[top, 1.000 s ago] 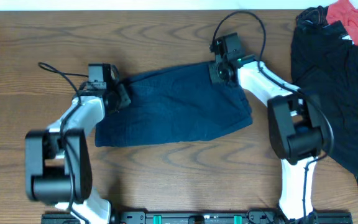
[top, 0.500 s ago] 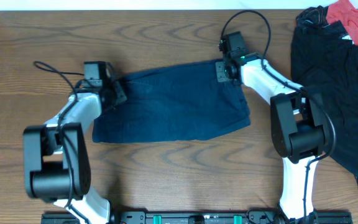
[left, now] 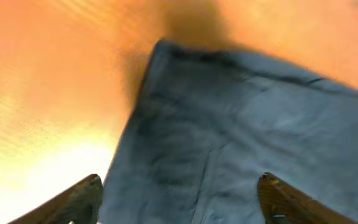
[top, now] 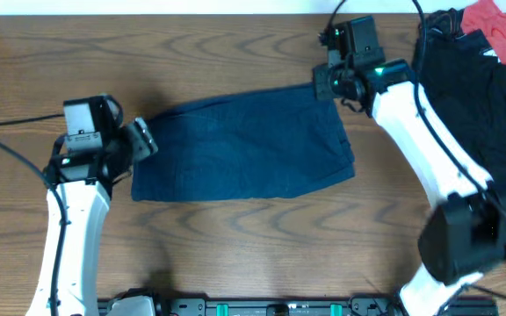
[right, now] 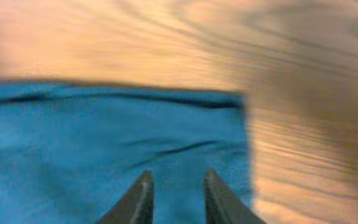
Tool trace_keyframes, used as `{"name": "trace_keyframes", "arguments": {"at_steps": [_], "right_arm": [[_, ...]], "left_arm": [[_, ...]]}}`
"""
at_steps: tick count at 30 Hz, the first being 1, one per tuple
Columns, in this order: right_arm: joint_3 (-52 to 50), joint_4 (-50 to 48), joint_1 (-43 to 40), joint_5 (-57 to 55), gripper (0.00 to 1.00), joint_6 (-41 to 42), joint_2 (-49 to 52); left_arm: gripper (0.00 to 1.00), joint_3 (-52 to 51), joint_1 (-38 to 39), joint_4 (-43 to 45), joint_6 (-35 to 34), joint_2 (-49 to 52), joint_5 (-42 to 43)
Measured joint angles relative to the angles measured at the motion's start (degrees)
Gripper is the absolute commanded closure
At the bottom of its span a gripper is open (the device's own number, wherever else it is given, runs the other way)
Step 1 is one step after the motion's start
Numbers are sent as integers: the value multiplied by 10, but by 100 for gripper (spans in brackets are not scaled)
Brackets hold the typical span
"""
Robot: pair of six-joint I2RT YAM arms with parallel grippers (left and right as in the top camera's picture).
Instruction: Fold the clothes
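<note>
To fold that end of the shorts across the rest, my left gripper will next grab the shorts' edge opposite my right gripper.
The clothes [top: 244, 149], a dark navy pair of shorts, lie flat in a folded rectangle at the middle of the wooden table [top: 235, 246]. My left gripper [top: 143, 139] hovers at their left edge, jaws wide open; in the left wrist view the clothes [left: 241, 124] show below the left gripper [left: 179, 196], which holds nothing. My right gripper [top: 325, 83] is over the far right corner. In the right wrist view the right gripper [right: 178, 196] has a narrow gap, with the clothes [right: 104, 143] visible through it and nothing pinched.
A heap of black garments [top: 464, 132] covers the right side of the table, with a red cloth [top: 499, 26] at its far corner. The table's far edge runs along the top of the overhead view.
Both grippers have let go of the shorts' far corners and opened. The left arm drew back to the left, the right arm up and to the right. The shorts stay flat.
</note>
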State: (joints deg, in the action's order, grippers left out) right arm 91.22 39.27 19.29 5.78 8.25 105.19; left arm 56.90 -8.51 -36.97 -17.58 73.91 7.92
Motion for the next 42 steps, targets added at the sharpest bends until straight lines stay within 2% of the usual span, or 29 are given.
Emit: {"name": "trace_keyframes", "arguments": {"at_steps": [1, 3, 11, 16, 21, 23, 25, 32, 33, 34, 38, 42], "right_arm": [[4, 10, 15, 11, 72, 0, -7], [6, 26, 45, 30, 73, 0, -6], [-12, 36, 145, 57, 73, 0, 76], [-13, 36, 176, 61, 75, 0, 136], [-14, 41, 181, 62, 77, 1, 194], [-9, 43, 180, 64, 77, 1, 200], [-9, 46, 181, 64, 77, 1, 202], [-5, 50, 181, 64, 77, 1, 203], [-5, 51, 181, 64, 78, 1, 203], [-5, 51, 181, 64, 79, 1, 203], [-5, 54, 180, 63, 80, 1, 203], [-5, 57, 180, 64, 82, 1, 204]], "left_arm": [[7, -1, -10, -13, 4, 5, -3], [5, -5, -29, -22, 13, 21, -6], [4, -10, -102, 6, 59, 161, 77], [4, -11, -117, 31, 95, 266, 183], [5, 8, -120, 40, 128, 301, 290], [11, 12, -121, 40, 136, 315, 329], [24, 14, -121, 38, 143, 329, 364], [85, 0, -122, 22, 164, 362, 403], [91, -2, -122, 22, 166, 365, 400], [94, -4, -123, 22, 172, 367, 396], [93, -5, -122, 6, 174, 365, 392], [94, 0, -121, -55, 161, 335, 334]]}}
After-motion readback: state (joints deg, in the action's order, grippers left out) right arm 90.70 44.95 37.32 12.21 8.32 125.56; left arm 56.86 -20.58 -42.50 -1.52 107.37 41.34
